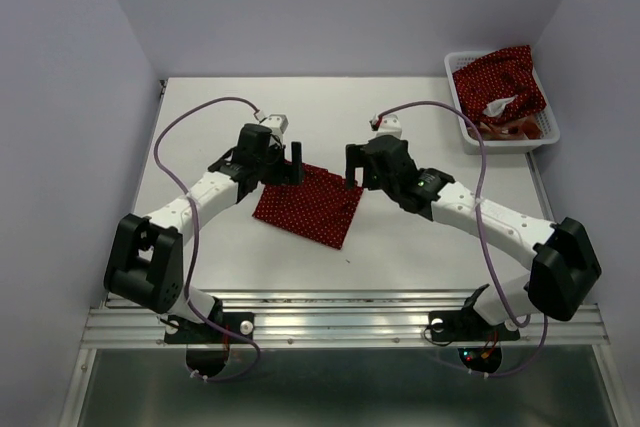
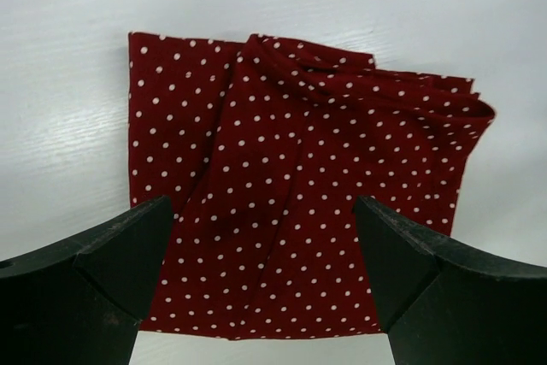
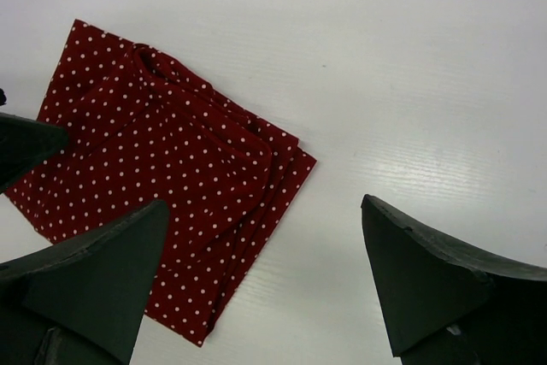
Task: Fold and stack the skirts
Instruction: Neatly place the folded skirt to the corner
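Observation:
I should next grab the dark red polka-dot skirt with my left gripper, by its side edge farthest from my right gripper. Then I can drag it, still folded, for stacking.
A dark red polka-dot skirt (image 1: 308, 205) lies folded into a rough square at the middle of the table. In the left wrist view the same skirt (image 2: 291, 194) fills the space below my left gripper (image 2: 263, 241), which hovers open above its far edge with nothing held. My left gripper (image 1: 285, 167) sits at the cloth's far left corner. Over the cloth's far right corner, my right gripper (image 1: 352, 169) stands open and empty. From the right wrist the skirt (image 3: 162, 203) lies left of my right gripper (image 3: 265, 241). Another dotted skirt (image 1: 502, 82) is heaped in the basket.
A white mesh basket (image 1: 462, 112) stands at the table's back right, with some red-and-cream cloth (image 1: 515, 127) under the dotted skirt. Purple cables arc over both arms. The table's near edge meets a metal rail (image 1: 340, 322).

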{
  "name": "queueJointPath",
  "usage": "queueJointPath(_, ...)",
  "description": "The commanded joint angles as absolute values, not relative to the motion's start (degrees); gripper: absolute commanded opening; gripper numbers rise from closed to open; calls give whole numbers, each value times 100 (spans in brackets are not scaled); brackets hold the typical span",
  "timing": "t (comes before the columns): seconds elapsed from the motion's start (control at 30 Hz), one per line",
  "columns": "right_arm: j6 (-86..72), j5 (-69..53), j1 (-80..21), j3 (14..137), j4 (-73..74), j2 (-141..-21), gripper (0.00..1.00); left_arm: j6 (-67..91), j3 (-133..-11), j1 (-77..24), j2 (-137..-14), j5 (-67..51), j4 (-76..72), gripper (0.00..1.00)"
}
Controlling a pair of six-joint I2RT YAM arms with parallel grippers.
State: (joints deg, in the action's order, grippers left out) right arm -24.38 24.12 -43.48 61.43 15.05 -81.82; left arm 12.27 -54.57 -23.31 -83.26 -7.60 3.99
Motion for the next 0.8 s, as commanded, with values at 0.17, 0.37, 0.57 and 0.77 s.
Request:
queueJointPath(0.17, -2233, 2145, -4298, 5915, 1652, -7778, 100, 1099, -5370, -1934, -8797, -703, 457, 99)
queueJointPath(0.37, -2101, 2206, -4298, 5933, 1652, -7822, 100, 1195, -5563, -1890, -9509, -475, 642, 99)
queueJointPath(0.57, -2066, 2303, -4298, 5968, 1644, -7857, 100, 1265, -5677, -1776, -9887, -475, 650, 91)
queueJointPath(0.77, -2022, 2364, -4298, 5950, 1644, -7901, 100, 1301, -5669, -1608, -9993, -659, 545, 46)
